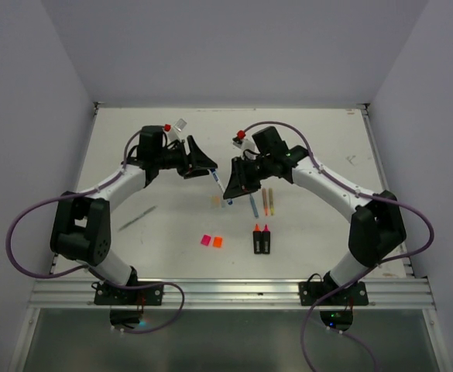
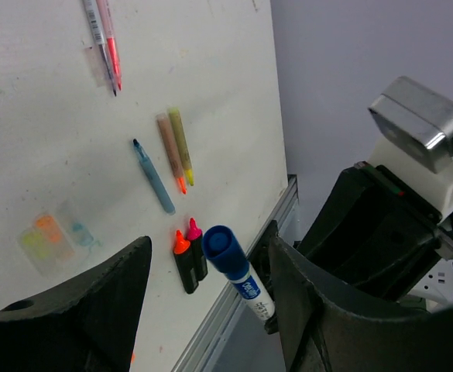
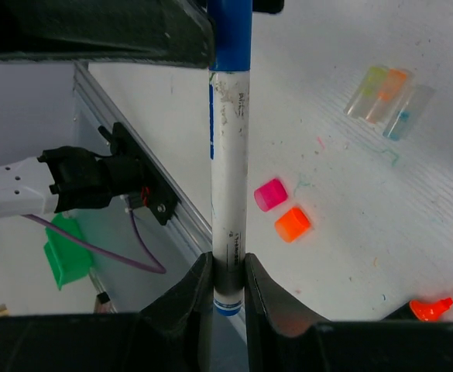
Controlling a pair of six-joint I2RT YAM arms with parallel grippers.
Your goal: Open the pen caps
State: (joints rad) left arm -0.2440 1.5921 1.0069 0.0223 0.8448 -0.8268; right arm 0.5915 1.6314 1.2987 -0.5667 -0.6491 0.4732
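Observation:
The pen's white body (image 3: 230, 155) stays for my right gripper, while my left gripper should grab the marker pen by its blue cap (image 3: 231, 36) to pull the cap off.
A white marker pen with a blue cap (image 2: 224, 246) hangs above the table between both grippers; it also shows in the top view (image 1: 219, 183). My right gripper (image 3: 230, 267) is shut on the tail of the white barrel (image 3: 230, 155). My left gripper (image 2: 211, 244) is open, its fingers on either side of the blue cap with gaps on both sides. A pink cap (image 3: 270, 194) and an orange cap (image 3: 292, 223) lie loose on the table. Three small clear thin-pen caps (image 3: 385, 93) lie together nearby.
Two uncapped black highlighters (image 1: 261, 240) lie side by side near the front rail (image 1: 226, 291). An uncapped blue thin pen (image 2: 155, 177) and two thin pens (image 2: 176, 151) lie beside them. Two more thin pens (image 2: 106, 39) lie farther off.

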